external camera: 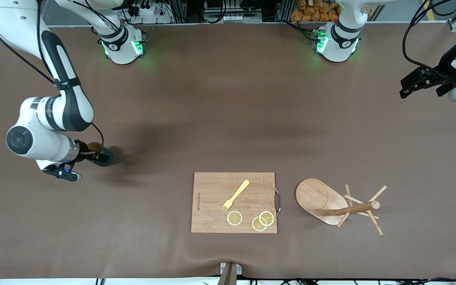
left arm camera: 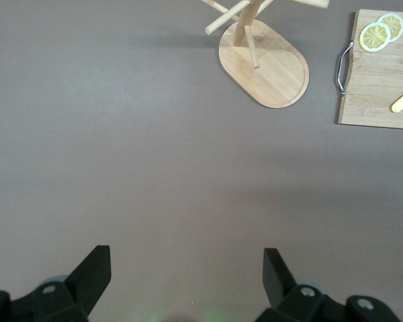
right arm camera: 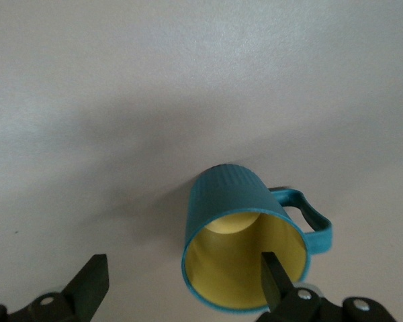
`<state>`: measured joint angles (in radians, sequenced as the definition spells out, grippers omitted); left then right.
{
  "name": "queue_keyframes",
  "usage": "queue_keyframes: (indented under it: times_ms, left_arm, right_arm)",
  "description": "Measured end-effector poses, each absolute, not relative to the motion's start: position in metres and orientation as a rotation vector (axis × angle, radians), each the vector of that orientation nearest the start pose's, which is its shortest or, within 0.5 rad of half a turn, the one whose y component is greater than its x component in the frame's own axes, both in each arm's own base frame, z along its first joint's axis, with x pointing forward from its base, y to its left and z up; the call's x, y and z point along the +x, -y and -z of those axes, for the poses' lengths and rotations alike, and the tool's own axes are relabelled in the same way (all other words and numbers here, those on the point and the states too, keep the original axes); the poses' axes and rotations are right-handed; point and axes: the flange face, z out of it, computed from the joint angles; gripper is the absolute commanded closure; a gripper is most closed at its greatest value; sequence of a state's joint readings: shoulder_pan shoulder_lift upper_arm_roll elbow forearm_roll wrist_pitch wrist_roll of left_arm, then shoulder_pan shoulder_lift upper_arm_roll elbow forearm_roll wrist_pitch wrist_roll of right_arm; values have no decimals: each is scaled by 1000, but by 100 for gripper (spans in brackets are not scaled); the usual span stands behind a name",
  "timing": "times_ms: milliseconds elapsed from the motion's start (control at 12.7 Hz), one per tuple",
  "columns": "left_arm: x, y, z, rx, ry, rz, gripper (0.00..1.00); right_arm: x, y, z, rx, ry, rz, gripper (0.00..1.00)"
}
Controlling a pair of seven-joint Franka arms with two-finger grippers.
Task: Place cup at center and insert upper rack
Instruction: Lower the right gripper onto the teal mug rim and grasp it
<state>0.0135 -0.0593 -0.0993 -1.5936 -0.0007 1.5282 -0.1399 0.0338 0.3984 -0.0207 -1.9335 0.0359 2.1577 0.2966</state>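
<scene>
The teal cup [right arm camera: 232, 191] has to go at the center, so my right gripper will grab it by its rim and leave its handle [right arm camera: 316, 235] free.
The dark teal cup [external camera: 107, 155] [right arm camera: 228, 194] rests on the brown table near the right arm's end, its yellow inside turned toward the right wrist camera. My right gripper [external camera: 95, 153] [right arm camera: 183, 268] is open at the cup's mouth. One finger [right arm camera: 277, 285] shows in front of the yellow inside, the other stands off to the side. The upper rack [external camera: 317, 198] [left arm camera: 272, 67], a light wooden mug tree with an oval base, sits beside the cutting board toward the left arm's end. My left gripper [external camera: 404, 89] [left arm camera: 186, 258] waits open and empty over bare table.
A wooden cutting board [external camera: 212, 198] [left arm camera: 373, 94] with a metal handle lies near the front edge. On it are a yellow fork [external camera: 236, 194] and three lemon slices [external camera: 234, 217]. The two arm bases [external camera: 123, 47] stand along the table edge farthest from the front camera.
</scene>
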Motion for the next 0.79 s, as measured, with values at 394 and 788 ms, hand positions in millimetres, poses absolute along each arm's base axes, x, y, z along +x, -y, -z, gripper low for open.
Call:
queue_keyframes:
  times_ms: [394,788]
  left_arm:
    - [530,48,-638,-3134,83,-22,0]
    - [530,49,-638,-3134,81,-23,0]
  right_arm:
    - [600,-10,-259,-3098,-508,-282,26]
    - [600,-14,-259,-3097,-518,-279,42]
